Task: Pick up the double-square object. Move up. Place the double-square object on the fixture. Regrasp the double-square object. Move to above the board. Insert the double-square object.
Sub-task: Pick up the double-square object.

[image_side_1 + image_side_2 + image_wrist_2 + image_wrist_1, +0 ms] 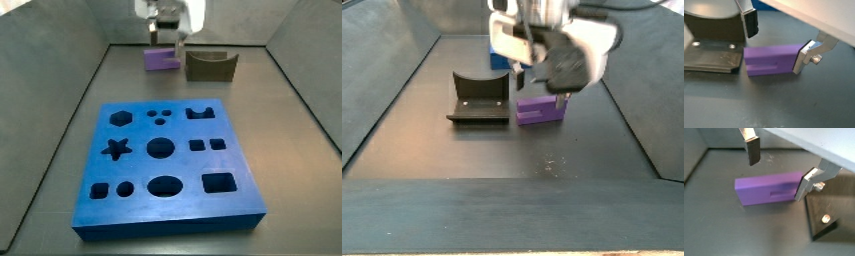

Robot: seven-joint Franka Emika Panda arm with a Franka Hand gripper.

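Observation:
Next, my gripper should grab the light-purple double-square object across its long body to lift it over to the fixture.
The double-square object is a light-purple block standing on its long narrow edge on the grey floor, also seen in a wrist view and in both side views. My gripper is open and low over it, and shows in the other views too. One silver finger stands against the block's end; the other finger hangs apart from it. The olive-brown fixture stands right beside the block, dark in a side view. The blue board lies nearer the front.
Grey walls enclose the floor on both sides. The fixture's base plate shows close to the block in both wrist views.

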